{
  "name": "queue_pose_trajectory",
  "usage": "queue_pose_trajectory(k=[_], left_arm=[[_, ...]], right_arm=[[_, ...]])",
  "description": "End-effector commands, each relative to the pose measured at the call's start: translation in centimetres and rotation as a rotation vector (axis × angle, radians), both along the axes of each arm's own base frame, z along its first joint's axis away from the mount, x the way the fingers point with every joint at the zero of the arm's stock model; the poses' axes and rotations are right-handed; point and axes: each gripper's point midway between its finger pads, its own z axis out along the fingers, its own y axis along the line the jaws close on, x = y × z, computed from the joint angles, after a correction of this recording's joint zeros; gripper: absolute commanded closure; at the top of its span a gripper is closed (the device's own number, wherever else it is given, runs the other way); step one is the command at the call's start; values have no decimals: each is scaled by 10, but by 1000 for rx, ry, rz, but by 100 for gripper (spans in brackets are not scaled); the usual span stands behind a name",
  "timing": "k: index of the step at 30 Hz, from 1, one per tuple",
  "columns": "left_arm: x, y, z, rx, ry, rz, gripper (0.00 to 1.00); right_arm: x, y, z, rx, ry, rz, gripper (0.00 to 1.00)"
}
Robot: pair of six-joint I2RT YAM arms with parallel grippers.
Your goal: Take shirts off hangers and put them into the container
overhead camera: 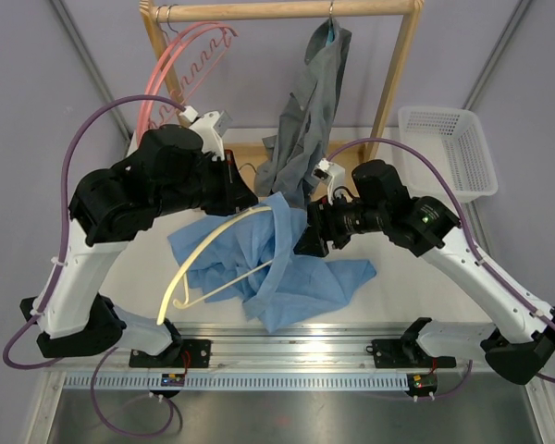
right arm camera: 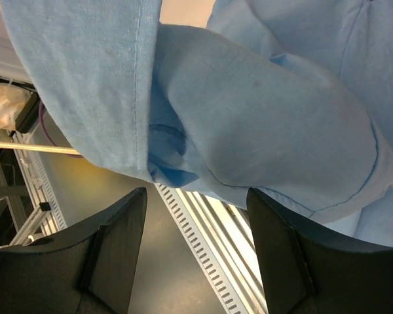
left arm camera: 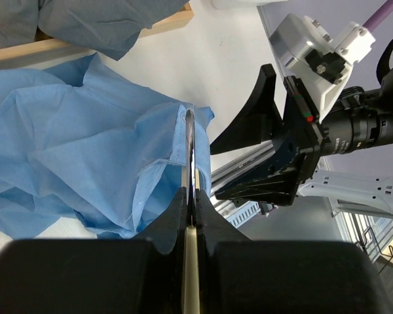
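My right gripper takes hold of the blue shirt's hanging fold [left arm camera: 202, 148] at its upper edge next, cloth [left arm camera: 72, 150] only, so the cream hanger stays free to slide out.
The light blue shirt [overhead camera: 301, 273] lies crumpled on the table, draped partly over the pale cream hanger [overhead camera: 208, 250]. My left gripper [overhead camera: 248, 199] is shut on the cream hanger [left arm camera: 191, 261] just below its metal hook [left arm camera: 190, 147], with blue cloth [left arm camera: 72, 150] to its left. Beside the shirt's upper edge my right gripper [overhead camera: 307, 237] is open. Its fingers [right arm camera: 118, 242] stand apart below a hanging fold of blue shirt [right arm camera: 249, 111], with nothing between them. The dark grey shirt [overhead camera: 310, 120] hangs on a bluish hanger [overhead camera: 329, 28] from the rack. The white mesh container [overhead camera: 449, 148] stands at the far right.
A wooden rack [overhead camera: 277, 11] spans the back, with bare pink hangers [overhead camera: 180, 65] at its left end. Its wooden base [left arm camera: 26, 51] runs under the grey shirt. An aluminium rail [overhead camera: 296, 347] lines the table's near edge.
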Motion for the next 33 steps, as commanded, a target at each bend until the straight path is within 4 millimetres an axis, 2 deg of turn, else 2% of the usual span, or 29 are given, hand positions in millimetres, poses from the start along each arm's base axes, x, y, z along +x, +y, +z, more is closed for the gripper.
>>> queue_pose_trajectory(k=[1,10,14,17,22,25,29,30,33], left_arm=[[2,-13,19,-92,-53,-28,100],[18,-33,-19,-13,-10,-32,100],[23,-42,-27,-3,-11,-34,100],[27,-50,-30,3,-13,-39,100],[29,-53,-18,-27,-46,-35,100],[30,-48,-10,-26,-70,-25,100],[29,-32,-1,-13,-106,6,100],[27,-27,3,-15,-114,12,100],[22,-13,8,-10,-134,33,100]], right_arm=[[9,0,15,-5,-69,-42,29],[25,2,24,-72,-116,-192,28],[17,19,27,-78,-114,-162,28],[19,28,22,-106,-109,-168,28],[22,35,16,-133,-103,-187,30],[25,33,18,-143,-105,-220,39],[25,24,20,-154,-106,-250,65],[28,19,22,-157,-116,-280,79],[28,10,24,-164,-126,-307,95]])
